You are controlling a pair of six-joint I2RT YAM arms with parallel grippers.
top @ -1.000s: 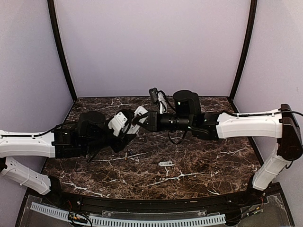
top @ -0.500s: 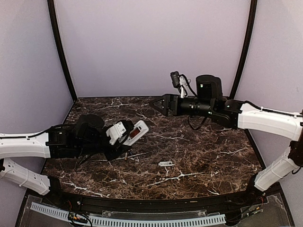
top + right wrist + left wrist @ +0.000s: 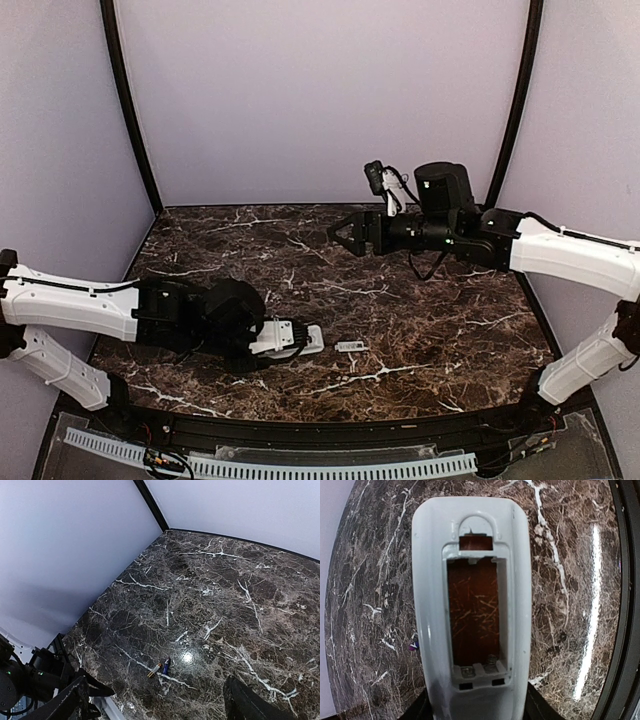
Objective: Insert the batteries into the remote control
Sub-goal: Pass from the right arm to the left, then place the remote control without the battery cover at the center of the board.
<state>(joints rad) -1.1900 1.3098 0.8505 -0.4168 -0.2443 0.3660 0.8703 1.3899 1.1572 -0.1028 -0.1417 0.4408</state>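
Note:
The remote in my left gripper is still short of the empty marble along the black rim, so if I opened now, it would drop beside the batteries. I should lower it about 9 cm and move it about 4 cm back toward my base first, then let go.
My left gripper (image 3: pixel 272 340) is shut on the near end of the white remote control (image 3: pixel 300 338), holding it low over the table's near left. In the left wrist view the remote control (image 3: pixel 432 605) shows its back. Its long reddish-dark recess (image 3: pixel 472 610) is uncovered, with only spring contacts inside. Two batteries (image 3: pixel 161 667) lie side by side on the marble, and a bluish tip (image 3: pixel 413 647) peeks out beside the remote. My right gripper (image 3: pixel 340 233) hangs open and empty in the air at the far middle, well above those batteries.
A small flat white cover piece (image 3: pixel 350 346) lies on the dark marble table (image 3: pixel 450 330) just right of the remote. Lilac walls close the back and sides. A black rim (image 3: pixel 625 605) runs along the near edge.
My right gripper drew away from the remote to the far right and opened. My left arm swung the remote down and toward the near edge.

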